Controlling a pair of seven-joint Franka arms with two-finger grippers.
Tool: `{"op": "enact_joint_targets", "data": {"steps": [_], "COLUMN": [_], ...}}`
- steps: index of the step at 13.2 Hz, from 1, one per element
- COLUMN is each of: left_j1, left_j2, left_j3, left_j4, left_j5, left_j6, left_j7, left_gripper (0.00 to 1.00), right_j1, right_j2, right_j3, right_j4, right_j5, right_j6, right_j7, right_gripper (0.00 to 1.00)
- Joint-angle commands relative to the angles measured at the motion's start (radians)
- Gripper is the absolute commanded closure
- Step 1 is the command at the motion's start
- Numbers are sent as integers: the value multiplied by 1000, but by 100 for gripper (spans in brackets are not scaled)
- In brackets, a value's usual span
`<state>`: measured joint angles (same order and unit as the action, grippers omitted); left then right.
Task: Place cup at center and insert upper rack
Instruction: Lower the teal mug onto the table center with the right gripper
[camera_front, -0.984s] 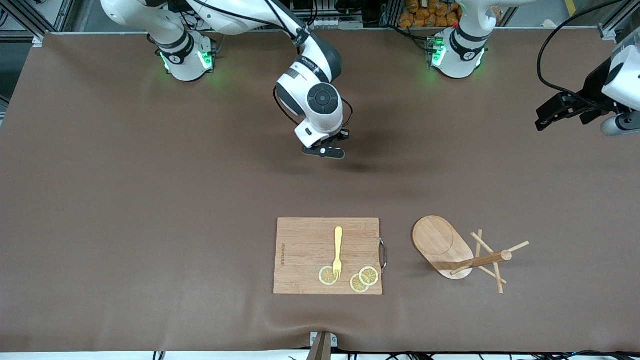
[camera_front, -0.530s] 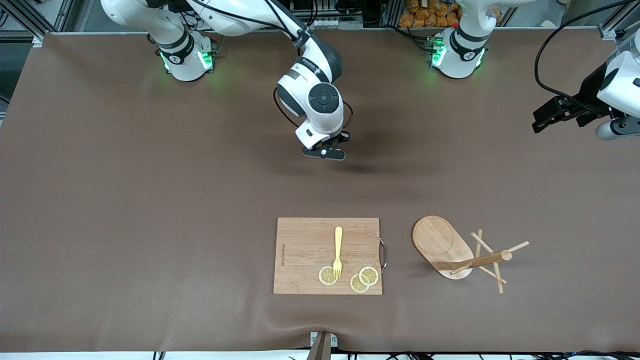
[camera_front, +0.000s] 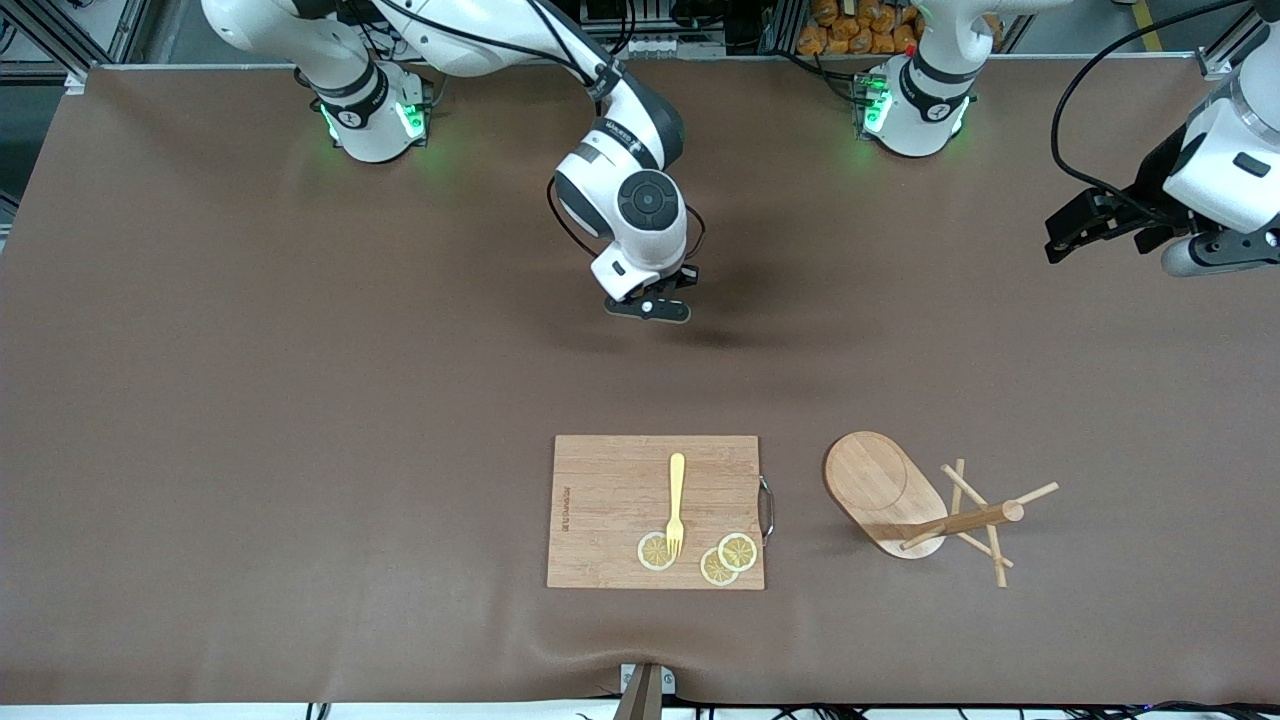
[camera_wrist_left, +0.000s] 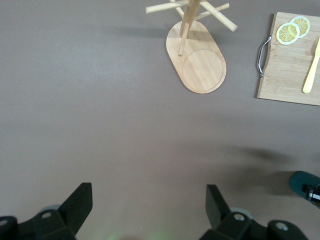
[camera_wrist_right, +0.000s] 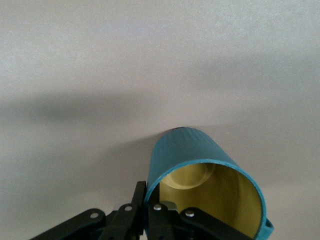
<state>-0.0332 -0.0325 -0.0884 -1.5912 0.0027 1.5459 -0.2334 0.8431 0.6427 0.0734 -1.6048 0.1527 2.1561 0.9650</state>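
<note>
The cup's base (camera_wrist_right: 183, 131) meets its shadow on the brown cloth, so the cup would stay standing there, and my right gripper is ready to release it.
My right gripper (camera_wrist_right: 150, 199) is shut on the rim of the dark teal cup (camera_wrist_right: 200, 165), one finger inside its yellowish hollow and one outside. In the front view the right gripper (camera_front: 650, 306) hangs over the bare cloth between the arm bases and the wooden board, and the wrist hides the cup. The upper rack (camera_front: 885, 490), a light wooden stand with an oval base, a post and thin pegs, stands near the front edge toward the left arm's end. My left gripper (camera_front: 1075, 225) is open and holds nothing, over the table's edge at that end. Its wrist view shows the rack (camera_wrist_left: 200, 67) and part of the cup (camera_wrist_left: 304, 181).
A rectangular wooden cutting board (camera_front: 610, 490) lies beside the rack, toward the right arm's end. It carries a yellow fork (camera_front: 677, 500) and lemon slices (camera_front: 728, 556). Brown cloth (camera_front: 300, 400) covers the table.
The left arm's hand has shifted a little inward over the table and turned slightly. The right gripper with the cup has hardly moved.
</note>
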Motion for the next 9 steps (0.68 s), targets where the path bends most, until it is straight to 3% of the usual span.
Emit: {"op": "enact_joint_targets", "data": {"steps": [1,4,5,6,9], "left_j1": [12,13,13,13,13], "left_j2": [-9,-14,-17,-17,-15], "left_j3": [-4,1,1,1,2], "left_j4": [7,7,7,7,5], "left_j5": [-4,-3,-3,-3,-3], "left_j6": [-7,-7,-7,-9,-9], "left_j7": [2,2,2,2,2], "left_gripper": [0,0,0,0,0], "right_j1": [17,16,10,5,-25], "right_j2": [15,15,15,14,-3], "right_j3": [-12,-12,-12,-12,-9], "right_j4": [20,22,23,25,36], "right_j5": [-19,-19,-18,-16,-1], "right_j6": [2,2,1,1,-13], "right_j7": [23,23,21,17,9], "right_gripper": [84,53,33,20,7]}}
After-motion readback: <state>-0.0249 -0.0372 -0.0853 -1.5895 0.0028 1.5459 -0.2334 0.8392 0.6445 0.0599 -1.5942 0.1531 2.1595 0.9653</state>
